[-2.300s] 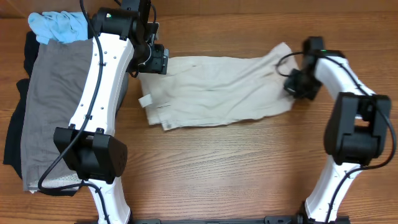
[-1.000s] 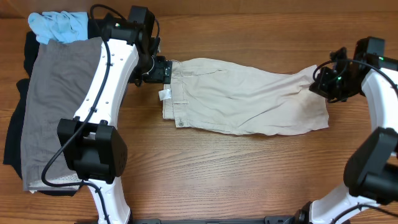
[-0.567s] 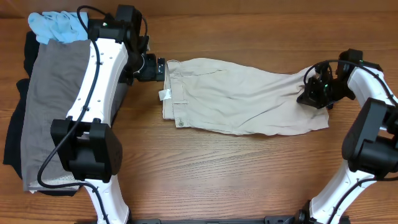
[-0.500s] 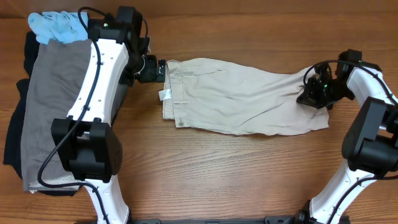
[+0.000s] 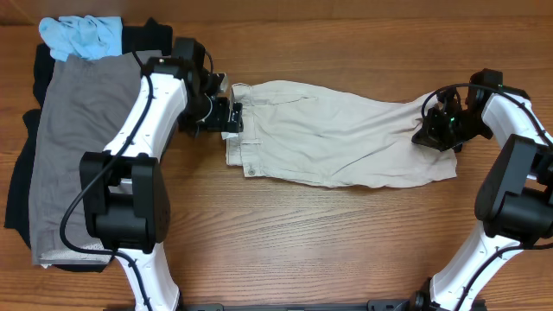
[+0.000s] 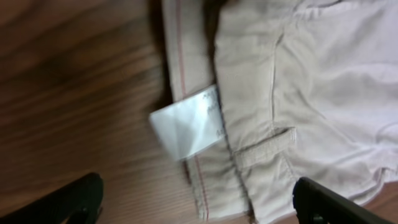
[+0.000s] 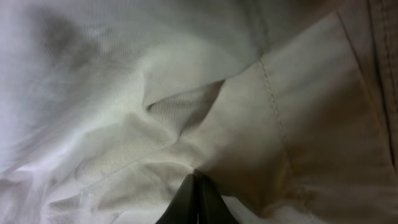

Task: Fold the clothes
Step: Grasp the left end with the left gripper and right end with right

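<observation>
My left gripper grabs the cream-beige trousers by the waistband edge next, at the white label. Then I fold that edge over the trousers' leg end.
The cream-beige trousers lie stretched flat across the table, waistband at the left, leg ends at the right. My left gripper is open over the waistband edge. In the left wrist view its fingers spread wide above the waistband and a white label. My right gripper is at the leg end. In the right wrist view its fingers are pinched shut on a fold of the trouser fabric.
A pile of clothes sits at the left edge: a grey piece on top, a light-blue piece at the back and black fabric underneath. Bare wooden table lies in front of the trousers.
The trousers were pulled out longer and flatter. The left gripper has shifted from the waistband's top corner down and slightly right along it. The right gripper has stayed at the leg end for half a second.
</observation>
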Controlling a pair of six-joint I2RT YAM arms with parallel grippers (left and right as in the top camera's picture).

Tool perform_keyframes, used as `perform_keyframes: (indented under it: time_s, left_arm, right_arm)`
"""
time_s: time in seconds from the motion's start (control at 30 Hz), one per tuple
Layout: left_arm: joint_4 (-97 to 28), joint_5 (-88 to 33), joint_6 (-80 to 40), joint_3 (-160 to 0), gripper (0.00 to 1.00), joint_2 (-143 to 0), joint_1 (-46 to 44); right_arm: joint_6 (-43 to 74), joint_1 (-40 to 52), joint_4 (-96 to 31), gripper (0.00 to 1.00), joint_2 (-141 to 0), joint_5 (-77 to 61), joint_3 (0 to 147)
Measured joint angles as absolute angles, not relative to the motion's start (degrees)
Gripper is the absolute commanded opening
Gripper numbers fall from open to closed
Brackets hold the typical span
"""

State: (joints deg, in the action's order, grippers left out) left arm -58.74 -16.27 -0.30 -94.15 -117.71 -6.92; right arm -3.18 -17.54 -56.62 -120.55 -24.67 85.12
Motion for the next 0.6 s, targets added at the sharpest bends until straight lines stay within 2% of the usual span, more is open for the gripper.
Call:
perform_keyframes:
  time_s: [0.37, 0.6]
  left_arm:
    - [-43.35, -22.26, 1.43, -83.22, 1.00, -117.93, -6.92]
    - [-37.04, -27.44, -0.64, -82.17, 1.00, -120.25, -7.03]
  right_arm:
    - [-3.14, -17.54, -57.08, 0.04, -120.55, -24.62, 85.10]
    - [-2.98, -17.54, -57.28, 0.04, -120.55, -24.60, 85.10]
